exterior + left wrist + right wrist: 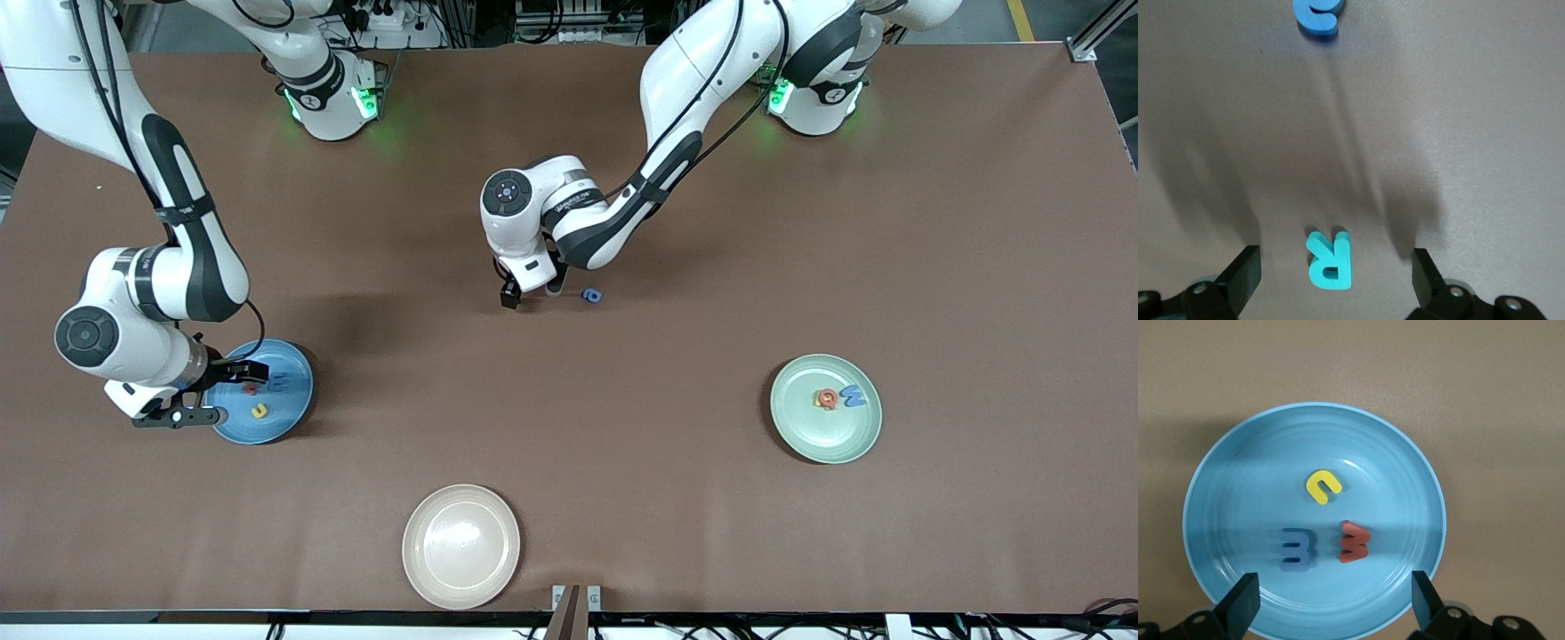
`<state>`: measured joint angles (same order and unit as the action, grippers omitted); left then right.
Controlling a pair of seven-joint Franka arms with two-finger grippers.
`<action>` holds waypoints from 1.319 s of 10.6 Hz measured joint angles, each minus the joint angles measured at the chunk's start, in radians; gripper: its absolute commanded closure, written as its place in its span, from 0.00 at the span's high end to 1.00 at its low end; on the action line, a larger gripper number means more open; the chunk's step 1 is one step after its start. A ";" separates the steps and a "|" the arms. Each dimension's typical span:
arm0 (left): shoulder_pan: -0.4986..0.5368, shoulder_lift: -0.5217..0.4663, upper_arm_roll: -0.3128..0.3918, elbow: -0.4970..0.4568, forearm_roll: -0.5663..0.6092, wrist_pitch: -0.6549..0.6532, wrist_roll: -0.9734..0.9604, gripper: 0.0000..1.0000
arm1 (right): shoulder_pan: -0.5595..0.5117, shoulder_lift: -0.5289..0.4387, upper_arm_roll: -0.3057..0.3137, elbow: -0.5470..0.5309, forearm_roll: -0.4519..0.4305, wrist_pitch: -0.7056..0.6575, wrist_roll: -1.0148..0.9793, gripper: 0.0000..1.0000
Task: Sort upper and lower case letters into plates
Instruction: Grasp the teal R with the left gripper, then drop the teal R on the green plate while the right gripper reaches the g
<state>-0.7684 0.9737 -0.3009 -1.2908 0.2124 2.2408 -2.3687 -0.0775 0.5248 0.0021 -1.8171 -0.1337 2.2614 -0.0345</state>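
Note:
My left gripper needs to close on the teal R now, because my fingertips are low on either side of the R in the left wrist view.
My left gripper (532, 292) (1335, 267) hangs open low over the middle of the table. A teal letter R (1330, 260) lies flat on the table between its fingers, untouched. A blue letter (592, 295) (1317, 15) lies some way beyond it, at the top of the left wrist view. My right gripper (222, 391) (1335, 587) is open and empty over the blue plate (289, 418) (1238, 487). That plate holds a yellow letter (1322, 486), a blue letter (1297, 550) and a red letter (1354, 542). The pale green plate (805, 436) holds a red letter lying on a yellow letter (827, 399), and a blue letter (853, 396).
A beige plate (461, 546) with nothing in it sits near the table edge closest to the front camera. Both arms' bases stand along the table edge farthest from that camera.

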 measured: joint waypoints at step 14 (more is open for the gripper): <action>0.084 -0.112 0.023 0.047 0.000 -0.147 0.400 0.00 | 0.124 -0.003 0.024 0.016 0.025 0.002 0.004 1.00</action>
<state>-0.6839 0.8613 -0.2781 -1.2440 0.2125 2.0935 -1.9686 0.0468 0.5215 0.0265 -1.8011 -0.1088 2.2632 -0.0302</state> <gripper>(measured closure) 0.718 0.000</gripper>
